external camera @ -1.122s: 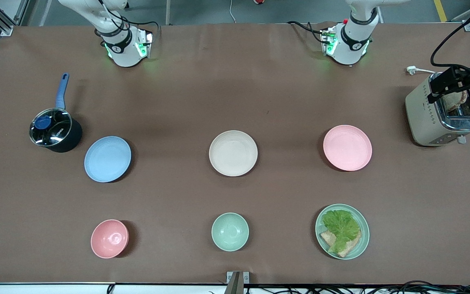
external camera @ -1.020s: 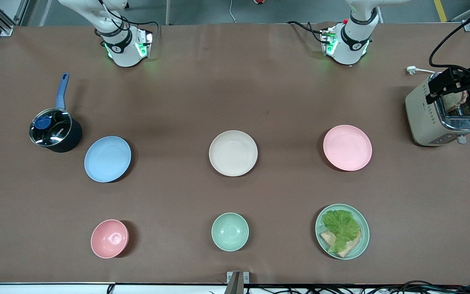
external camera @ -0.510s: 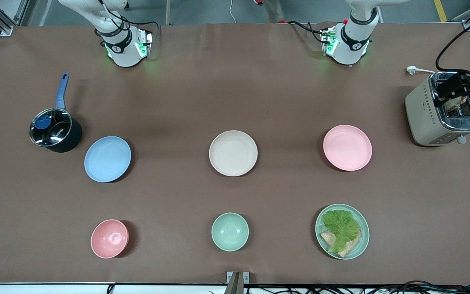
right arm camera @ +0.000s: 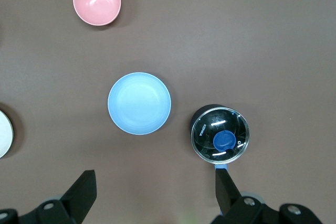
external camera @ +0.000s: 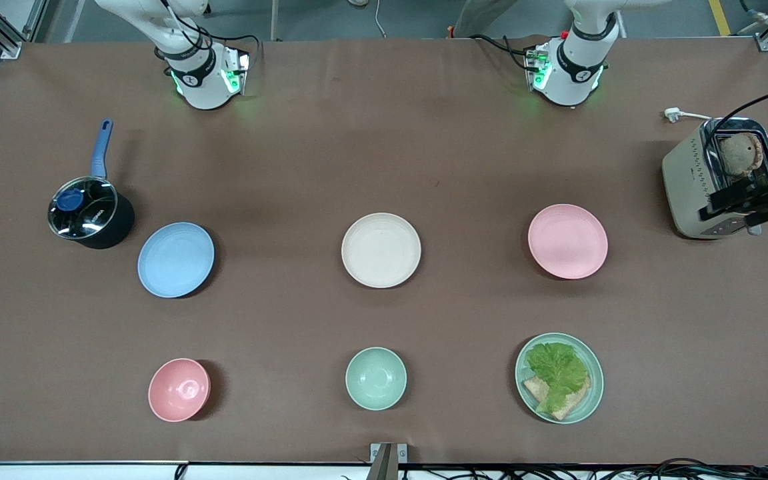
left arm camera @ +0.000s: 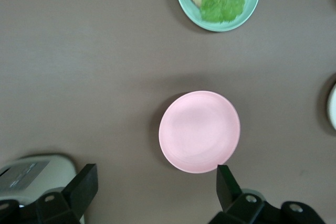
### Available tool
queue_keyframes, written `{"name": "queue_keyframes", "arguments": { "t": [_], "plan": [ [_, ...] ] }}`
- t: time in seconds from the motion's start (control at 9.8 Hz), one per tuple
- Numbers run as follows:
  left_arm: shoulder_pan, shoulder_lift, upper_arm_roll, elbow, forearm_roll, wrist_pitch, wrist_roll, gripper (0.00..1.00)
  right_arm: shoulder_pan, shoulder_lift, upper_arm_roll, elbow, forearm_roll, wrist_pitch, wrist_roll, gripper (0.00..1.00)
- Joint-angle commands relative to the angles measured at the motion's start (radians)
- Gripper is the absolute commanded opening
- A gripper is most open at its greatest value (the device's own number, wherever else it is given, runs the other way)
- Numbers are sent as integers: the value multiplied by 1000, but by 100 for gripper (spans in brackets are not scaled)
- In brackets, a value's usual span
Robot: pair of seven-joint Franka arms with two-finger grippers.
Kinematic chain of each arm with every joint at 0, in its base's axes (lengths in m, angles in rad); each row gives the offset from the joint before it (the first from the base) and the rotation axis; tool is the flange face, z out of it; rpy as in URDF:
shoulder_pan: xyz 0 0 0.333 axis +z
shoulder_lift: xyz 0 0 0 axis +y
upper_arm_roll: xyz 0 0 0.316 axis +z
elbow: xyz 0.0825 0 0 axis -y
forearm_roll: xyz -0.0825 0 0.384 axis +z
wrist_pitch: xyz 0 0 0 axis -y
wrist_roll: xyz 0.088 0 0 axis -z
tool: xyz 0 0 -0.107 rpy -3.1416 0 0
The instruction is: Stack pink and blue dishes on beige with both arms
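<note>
The pink plate needs to go on top of the beige plate [external camera: 381, 250], so my left gripper should next grab the pink plate by its rim [external camera: 603, 240].
The pale pink plate [external camera: 567, 241] [left arm camera: 199, 131] lies toward the left arm's end of the table. At the right arm's end lies the pale blue plate [external camera: 176, 259] [right arm camera: 139, 103]. Between them, at mid-table, sits the beige plate [external camera: 381, 250]. All three are bare and apart. My left gripper [external camera: 747, 200] [left arm camera: 156, 184] hangs high by the toaster, open and holding nothing, above bare table between toaster and pink plate. My right gripper [right arm camera: 155, 187] is open and holding nothing, high above the table near the blue plate and the pot; the front view shows only its fingertip, at the left edge.
A lidded dark pot [external camera: 89, 213] with a blue handle stands beside the blue plate. A toaster [external camera: 711, 180] holding bread stands at the left arm's end. Nearer the front camera sit a pink bowl [external camera: 179, 389], a green bowl [external camera: 376, 378] and a green plate with lettuce and bread [external camera: 559, 378].
The left gripper has moved from above the toaster's slots toward its front-camera end, uncovering the bread in the slot. The plates and the right arm have not moved.
</note>
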Motion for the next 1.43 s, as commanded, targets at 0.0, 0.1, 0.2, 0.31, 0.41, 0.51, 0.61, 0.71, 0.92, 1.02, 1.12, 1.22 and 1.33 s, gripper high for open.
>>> {"name": "queue_keyframes", "arguments": {
  "t": [0.0, 0.1, 0.2, 0.31, 0.41, 0.51, 0.61, 0.71, 0.92, 1.02, 1.12, 1.22, 1.33],
  "plan": [
    [-4, 66, 5, -128, -20, 99, 127, 100, -9, -12, 6, -12, -3, 4, -8, 100],
    [-5, 119, 3, -130, -20, 111, 127, 100, -5, -14, 6, -15, -3, 1, -10, 100],
    [-10, 177, 3, -132, -20, 129, 127, 99, 1, -18, 8, -76, -6, 6, -8, 100],
    [-14, 231, 2, -132, -20, 163, 120, 99, 1, -24, 10, -147, -6, 63, -8, 100],
    [-11, 277, 2, -132, -20, 171, 121, 93, -2, -23, 10, -226, -6, 154, -8, 100],
    [-16, 317, 0, -130, -21, 175, 115, 90, 0, -17, 10, -309, -6, 250, -8, 100],
    [-17, 342, -7, -132, -21, 189, 103, 85, -9, 9, 11, -396, -3, 367, -7, 100],
    [-16, 367, -9, -130, -55, 191, 92, 79, -11, 50, 10, -476, 11, 492, -8, 100],
    [-22, 387, -9, -133, -156, 192, 89, 67, -12, 158, 11, -561, 48, 700, -11, 100],
    [-31, 394, -9, -148, -158, 212, 89, 62, -18, 233, 11, -561, 122, 737, -81, 100],
    [-31, 399, -9, -179, -156, 262, 89, 62, -50, 277, 10, -560, 199, 751, -173, 100],
    [-31, 400, -9, -196, -156, 302, 90, 60, -90, 322, 11, -558, 257, 760, -288, 100],
    [-33, 404, -11, -208, -156, 315, 89, 52, -122, 362, 10, -558, 332, 771, -400, 100]
  ]
}}
